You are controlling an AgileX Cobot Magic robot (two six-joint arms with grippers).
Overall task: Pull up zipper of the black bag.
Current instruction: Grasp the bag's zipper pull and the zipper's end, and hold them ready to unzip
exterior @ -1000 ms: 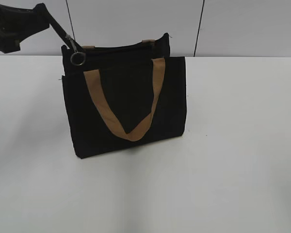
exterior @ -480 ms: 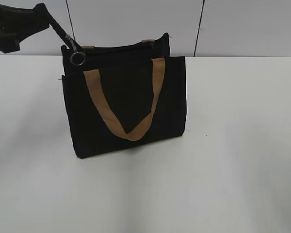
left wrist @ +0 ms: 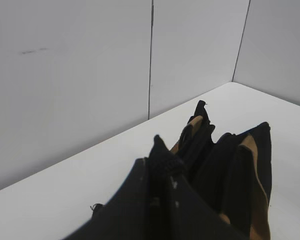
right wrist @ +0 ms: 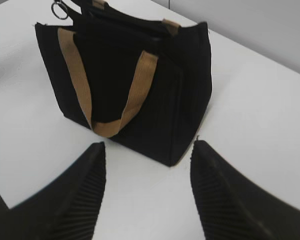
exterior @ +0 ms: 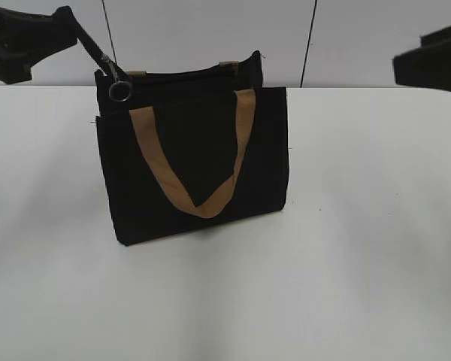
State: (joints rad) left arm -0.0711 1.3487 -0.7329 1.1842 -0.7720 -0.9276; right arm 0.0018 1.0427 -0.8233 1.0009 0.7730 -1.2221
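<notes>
I will next use my right gripper to grab the ring pull by its ring end, which hangs loose. The upper end of the ring pull sits tight against the zipper tape.
The black bag stands upright on the white table with its tan handle hanging down the front. The zipper runs along its top edge, and the silvery ring pull hangs at the left end. My left gripper is up at the left of the bag, shut on a black fabric tab at the zipper's left end; the left wrist view shows that tab pinched between the fingers. My right gripper is open and empty, off to the right of the bag, and shows in the exterior view.
The white table stretches around the bag. Grey wall panels stand close behind it. The second tan handle peeks above the bag's back edge.
My right gripper has come into the exterior view at the upper right. The left gripper, the tab and the bag have not moved.
</notes>
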